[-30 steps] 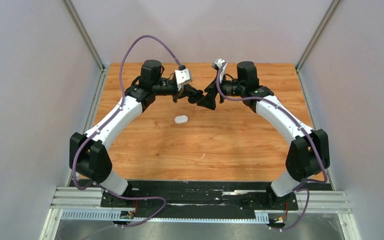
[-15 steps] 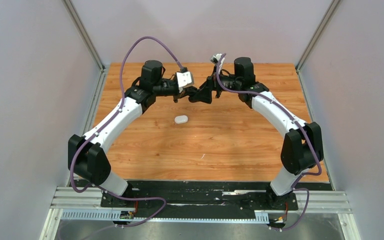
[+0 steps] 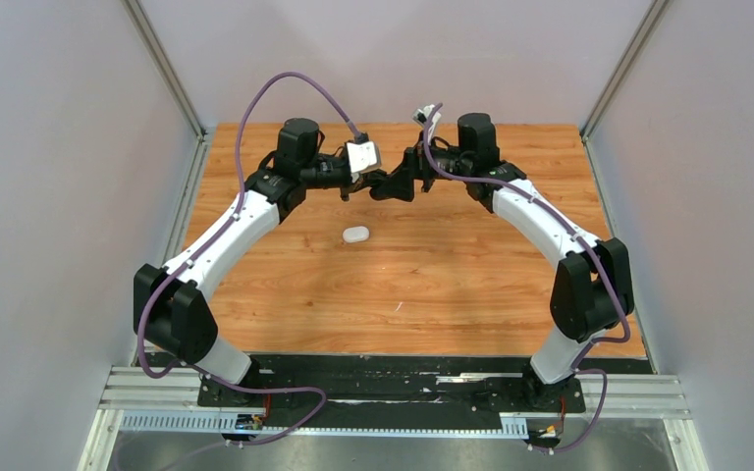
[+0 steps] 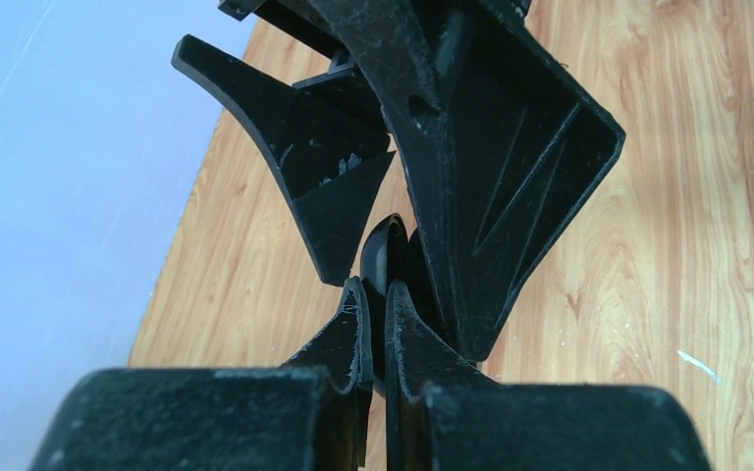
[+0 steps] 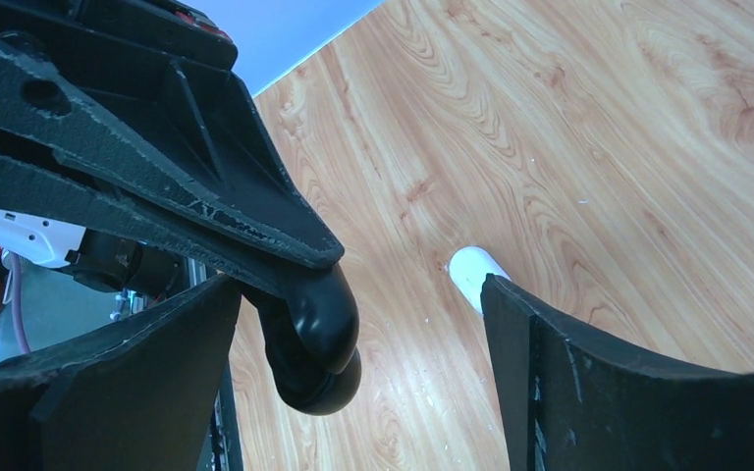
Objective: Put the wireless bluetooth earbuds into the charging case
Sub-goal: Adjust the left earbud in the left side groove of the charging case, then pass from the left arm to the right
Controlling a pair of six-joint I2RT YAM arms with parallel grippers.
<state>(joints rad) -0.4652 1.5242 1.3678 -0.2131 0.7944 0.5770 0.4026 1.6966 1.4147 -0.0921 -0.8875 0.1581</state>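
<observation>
My right gripper picks up the black charging case by its free rounded end next, which will let my left gripper release the case and finish the handover.
My left gripper is shut on a black oval charging case, held edge-on above the back of the table. In the left wrist view, that gripper pinches the case's thin edge. My right gripper is open, with its fingers on either side of the black case and not touching it. In the right wrist view, that gripper has a wide gap between its fingers. A white oval case lies shut on the table and also shows in the right wrist view. No earbuds are in view.
Grey walls stand at the left, right and back of the wooden table. Both arms reach to the back centre and meet there. The arm bases sit on a black rail at the near edge.
My right gripper has moved left and up to the left gripper, and its open fingers now straddle the black case. The left arm and the white case have stayed put.
</observation>
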